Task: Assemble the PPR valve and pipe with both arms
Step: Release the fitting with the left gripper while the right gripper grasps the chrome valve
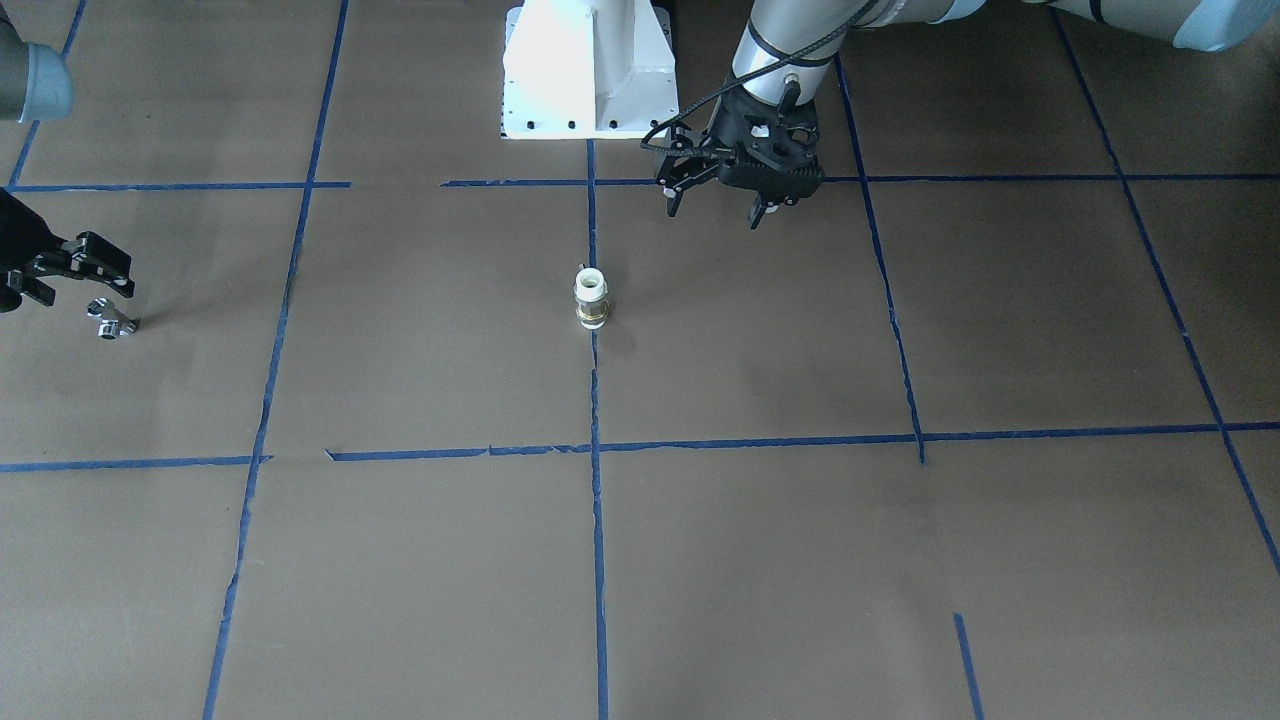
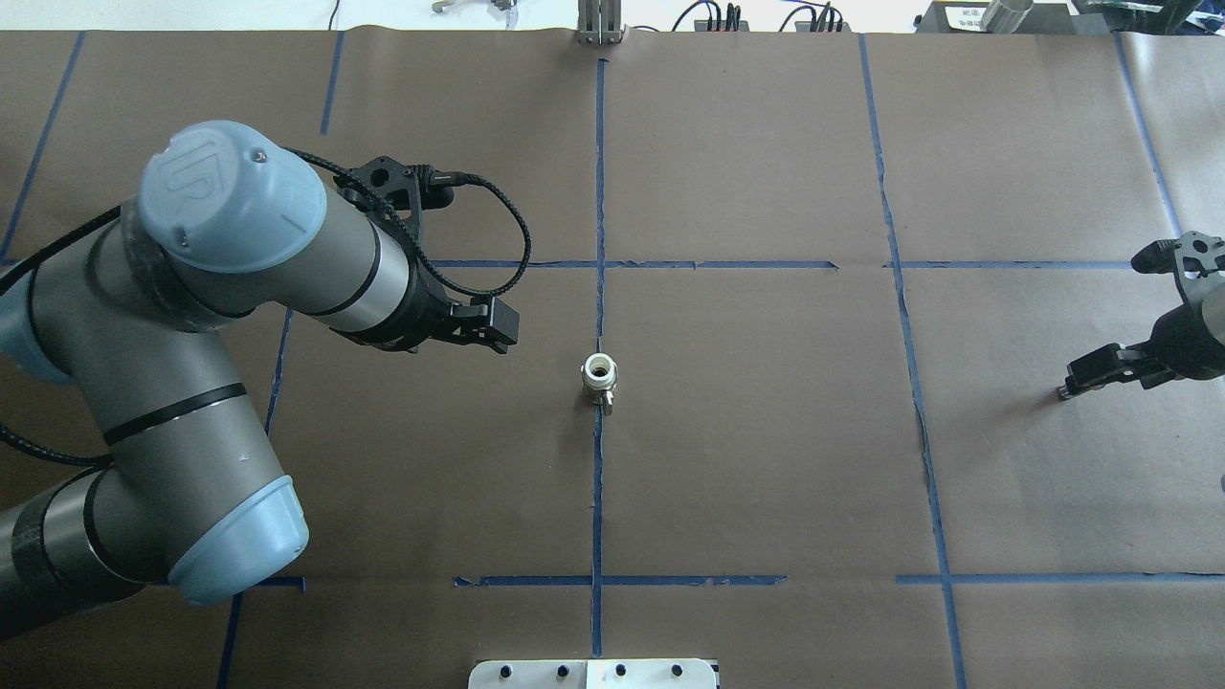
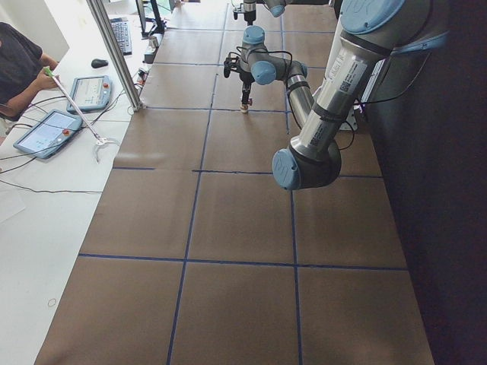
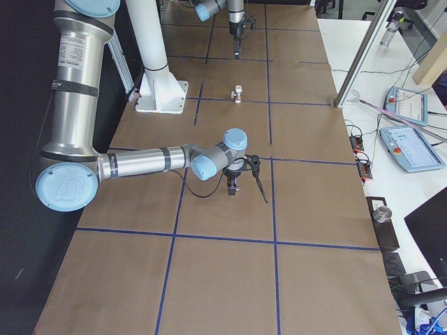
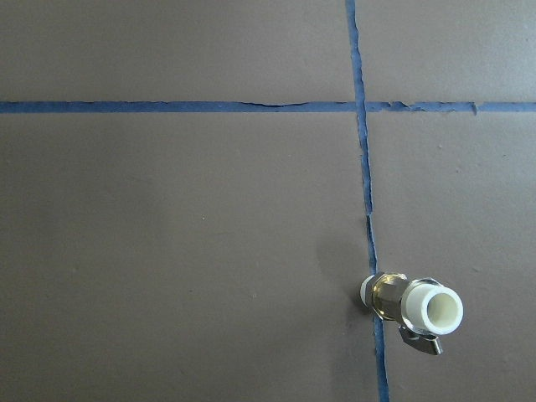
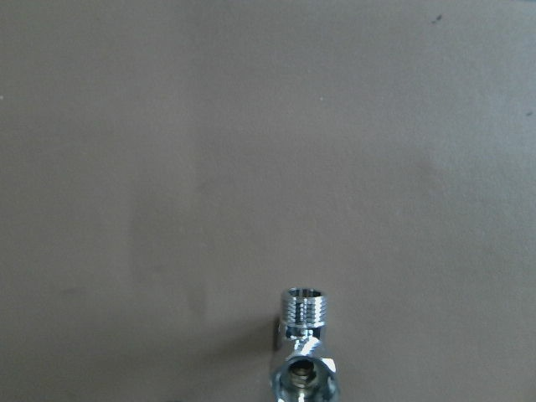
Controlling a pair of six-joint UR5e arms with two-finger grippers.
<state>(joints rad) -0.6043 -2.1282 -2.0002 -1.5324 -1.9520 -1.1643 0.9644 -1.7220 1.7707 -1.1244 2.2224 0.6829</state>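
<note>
I need to grab the small chrome valve by its body (image 6: 304, 368) with my right gripper. Then the small chrome valve's threaded end (image 6: 303, 308) is free to join the PPR valve.
The PPR valve (image 1: 591, 298), white plastic with a brass body, stands upright on the centre blue line; it also shows in the overhead view (image 2: 599, 373) and the left wrist view (image 5: 414, 306). A small chrome threaded fitting (image 1: 112, 320) lies on the paper at the robot's right end and fills the bottom of the right wrist view (image 6: 306, 356). My left gripper (image 1: 714, 214) is open and empty, raised above the table, beside the valve and nearer the robot's base. My right gripper (image 1: 75, 280) is open, just above and beside the chrome fitting, not holding it.
Brown paper with a blue tape grid covers the table (image 2: 766, 459). The robot's white base (image 1: 590, 70) stands behind the valve. My left arm's large elbow (image 2: 230, 536) hangs over the near left of the table. An operator and teach pendants (image 3: 49, 129) are at a side bench.
</note>
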